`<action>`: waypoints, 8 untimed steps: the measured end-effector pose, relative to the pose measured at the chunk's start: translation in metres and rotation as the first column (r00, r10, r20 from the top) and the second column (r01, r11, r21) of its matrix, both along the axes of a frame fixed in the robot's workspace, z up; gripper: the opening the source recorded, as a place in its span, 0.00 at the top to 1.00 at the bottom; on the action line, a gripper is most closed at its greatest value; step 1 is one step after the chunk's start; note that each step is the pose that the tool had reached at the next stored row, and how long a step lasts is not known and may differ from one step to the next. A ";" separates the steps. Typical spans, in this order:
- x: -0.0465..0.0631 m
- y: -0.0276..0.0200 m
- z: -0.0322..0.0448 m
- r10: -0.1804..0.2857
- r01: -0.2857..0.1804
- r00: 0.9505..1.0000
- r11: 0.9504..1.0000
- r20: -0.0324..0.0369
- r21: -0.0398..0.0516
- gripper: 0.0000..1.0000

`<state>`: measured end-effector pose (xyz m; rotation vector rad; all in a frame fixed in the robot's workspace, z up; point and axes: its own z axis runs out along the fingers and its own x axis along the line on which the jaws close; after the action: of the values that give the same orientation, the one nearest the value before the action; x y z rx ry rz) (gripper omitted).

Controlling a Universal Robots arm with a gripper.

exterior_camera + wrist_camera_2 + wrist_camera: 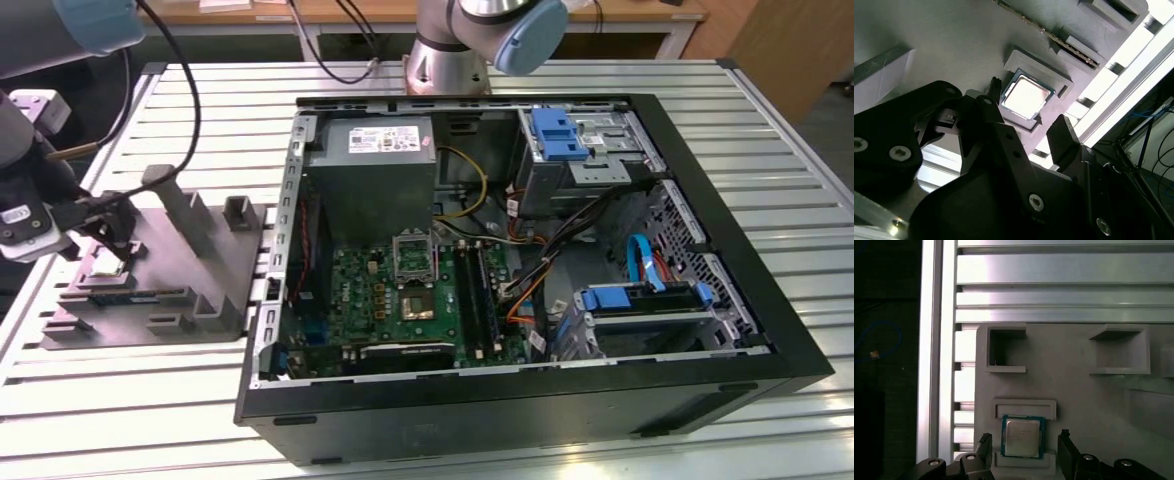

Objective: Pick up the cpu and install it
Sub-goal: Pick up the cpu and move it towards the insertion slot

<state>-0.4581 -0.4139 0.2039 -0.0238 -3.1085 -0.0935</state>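
Note:
The cpu's side edges are open, while grey ledges of the holder point(1025, 409) hug its other edges. My gripper should grab the cpu by those open side edges next.
The cpu point(1023, 436) is a small square chip with a silver top, lying flat in a recess of the grey holder block point(1074, 385). My gripper point(1025, 437) is open and straddles it, one dark fingertip point(985, 441) on each side with a small gap to the chip. In the second wrist view the cpu point(1025, 97) sits between the same fingertips point(1061, 131) of the gripper point(1027, 102). In the exterior view the gripper point(114, 245) hangs over the holder block point(187, 275) at the exterior view's left, with the cpu point(103, 266) just under it.
An open computer case point(747, 250) lies to the exterior view's right of the block, with a green motherboard point(367, 295) and its silver socket frame point(414, 258) inside. Cables and blue drive brackets point(558, 133) crowd the case. Upright posts point(240, 212) stand on the block.

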 end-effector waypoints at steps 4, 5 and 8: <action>0.000 0.0000 -0.0024 0.000 0.000 1.000 1.000 -0.004 0.000 0.29; 0.000 0.0000 -0.0034 0.000 0.000 1.000 1.000 -0.006 0.000 0.29; 0.000 0.0000 -0.0063 0.000 0.000 1.000 1.000 -0.011 0.000 0.29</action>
<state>-0.4581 -0.4140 0.1976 -0.0245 -3.0973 -0.0931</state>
